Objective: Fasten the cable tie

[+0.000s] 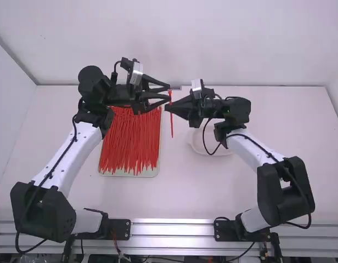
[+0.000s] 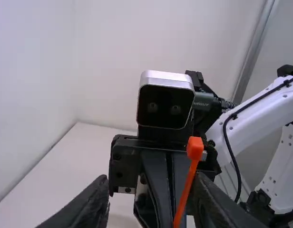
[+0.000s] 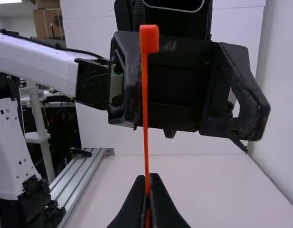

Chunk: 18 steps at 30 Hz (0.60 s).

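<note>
The left gripper takes hold of the tie by its strap (image 1: 170, 99) beside the head next, to leave the square head (image 1: 169, 92) free for threading the tail.
A single red cable tie (image 1: 172, 118) hangs upright in the air above the table, its square head (image 3: 149, 37) at the top. My right gripper (image 1: 170, 108) is shut on its strap, the two fingers (image 3: 137, 197) pinched together above mid-length. My left gripper (image 1: 168, 93) faces the right one from the left and is open. Its fingertips (image 2: 210, 204) stand on either side of the tie's head (image 2: 195, 147) without touching it. The tie's tail dangles free below the right gripper.
A tray (image 1: 128, 173) filled with several red cable ties (image 1: 130, 137) lies under the left arm. A white bowl-like object (image 1: 204, 147) sits on the table under the right arm. White walls close the back and left sides.
</note>
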Tool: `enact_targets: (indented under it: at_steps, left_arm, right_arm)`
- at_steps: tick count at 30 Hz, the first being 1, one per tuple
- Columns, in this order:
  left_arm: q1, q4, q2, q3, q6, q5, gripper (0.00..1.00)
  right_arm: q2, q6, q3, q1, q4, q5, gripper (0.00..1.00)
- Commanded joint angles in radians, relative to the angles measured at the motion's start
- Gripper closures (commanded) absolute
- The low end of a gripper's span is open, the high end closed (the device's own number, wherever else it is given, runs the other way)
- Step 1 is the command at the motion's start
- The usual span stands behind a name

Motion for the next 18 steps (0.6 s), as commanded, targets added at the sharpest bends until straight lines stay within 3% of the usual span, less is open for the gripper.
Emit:
enact_targets:
  at_steps: [1,7,18]
  left_arm:
    - [-0.005,0.019,0.003,0.030,-0.030,0.018,0.56]
    - [-0.019,0.073,0.003,0.030,-0.072,0.018,0.61]
    - [-0.043,0.060,0.003,0.030,-0.072,0.011,0.80]
  right_arm:
    - [-0.027,0.006,0.030,-0.002,0.005,0.008,1.00]
    - [-0.027,0.006,0.030,-0.003,0.005,0.008,1.00]
    - [-0.027,0.011,0.030,-0.005,0.005,0.012,1.00]
